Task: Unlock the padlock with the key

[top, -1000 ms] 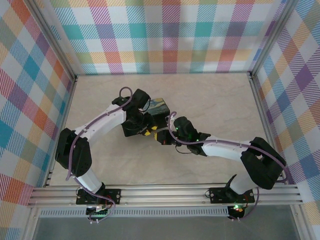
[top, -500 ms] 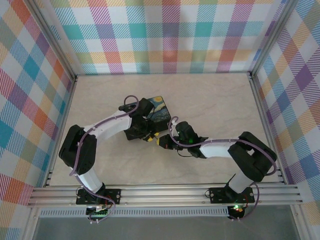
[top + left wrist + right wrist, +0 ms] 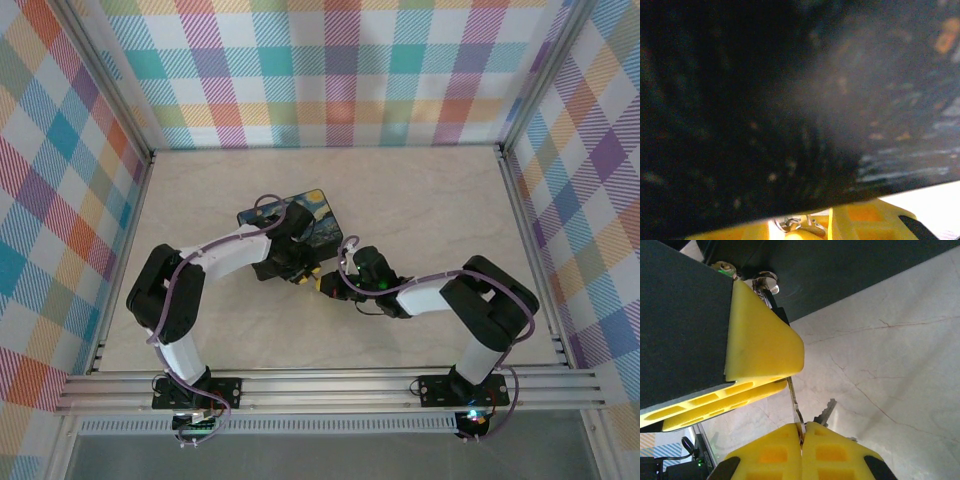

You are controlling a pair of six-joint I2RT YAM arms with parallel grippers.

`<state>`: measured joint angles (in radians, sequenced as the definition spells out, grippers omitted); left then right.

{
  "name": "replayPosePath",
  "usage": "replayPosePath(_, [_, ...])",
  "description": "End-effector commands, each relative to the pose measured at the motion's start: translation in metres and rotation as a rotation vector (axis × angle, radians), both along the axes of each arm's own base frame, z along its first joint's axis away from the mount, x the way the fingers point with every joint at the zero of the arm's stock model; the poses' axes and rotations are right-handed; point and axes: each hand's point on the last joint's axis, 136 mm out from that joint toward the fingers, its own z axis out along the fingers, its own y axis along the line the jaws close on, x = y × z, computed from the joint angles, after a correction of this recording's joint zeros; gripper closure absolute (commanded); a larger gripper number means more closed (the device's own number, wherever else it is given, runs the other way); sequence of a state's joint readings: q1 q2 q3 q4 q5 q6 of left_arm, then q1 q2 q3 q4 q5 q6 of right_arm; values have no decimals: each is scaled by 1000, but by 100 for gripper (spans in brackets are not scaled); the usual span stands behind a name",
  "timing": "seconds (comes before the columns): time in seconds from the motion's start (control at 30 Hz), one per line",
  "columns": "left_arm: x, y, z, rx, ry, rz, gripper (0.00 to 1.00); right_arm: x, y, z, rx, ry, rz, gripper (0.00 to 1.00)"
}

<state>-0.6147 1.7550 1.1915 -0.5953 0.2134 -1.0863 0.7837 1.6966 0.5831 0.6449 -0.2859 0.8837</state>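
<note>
The padlock's shiny shackle is at the metal latch on the tin box's dark side. The padlock would stay hanging there, so my left gripper needs to let go of it.
My right gripper (image 3: 801, 432) (image 3: 322, 285) is shut on the head of the key (image 3: 794, 402). The key's thin silvery blade runs up between the yellow fingers (image 3: 757, 347) of my left gripper (image 3: 300, 273) (image 3: 800, 231). A second key (image 3: 825, 412) hangs beside it over the table. The left gripper is closed on the small padlock (image 3: 799, 226), whose shiny shackle (image 3: 766, 282) pokes out above the fingers. The padlock hangs at the dark side of the painted tin box (image 3: 308, 222) (image 3: 790, 100).
Both grippers meet just in front of the tin box, mid-table. Pale marble tabletop (image 3: 420, 200) lies open around them. Checked walls and aluminium rails (image 3: 330, 385) enclose the table.
Both arms have folded in closer, the right elbow swinging left and up. The tin box is showing more of its lid, as the left arm has moved partly off it. The grippers stay together at the lock.
</note>
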Motion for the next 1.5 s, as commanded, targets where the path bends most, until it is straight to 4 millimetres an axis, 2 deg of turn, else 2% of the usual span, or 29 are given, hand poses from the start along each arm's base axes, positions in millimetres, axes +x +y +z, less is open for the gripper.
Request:
replayPosePath(0.0, [18, 30, -11, 143, -77, 56, 77, -5, 12, 13, 89, -26, 67, 100])
replayPosePath(0.1, [17, 30, -6, 143, -77, 39, 65, -4, 16, 8, 98, -17, 71, 100])
replayPosePath(0.23, [17, 34, -5, 166, -87, 16, 56, -2, 17, 3, 109, -5, 64, 100])
replayPosePath(0.5, [23, 33, -13, 178, -103, 4, 52, -1, 16, 1, 101, 1, 52, 100])
replayPosePath(0.8, [27, 39, 1, 312, -210, -143, 42, -3, 6, 3, 79, -8, 42, 100])
replayPosePath(1.13, [38, 27, -7, 465, -358, -216, 43, -14, -29, 11, -11, -22, 21, 100])
replayPosePath(1.33, [45, 29, -17, 545, -428, -187, 45, -16, -31, 24, -3, -47, 29, 100])
replayPosePath(1.47, [49, 34, -27, 577, -474, -144, 50, -17, -32, 23, -2, -45, 28, 100])
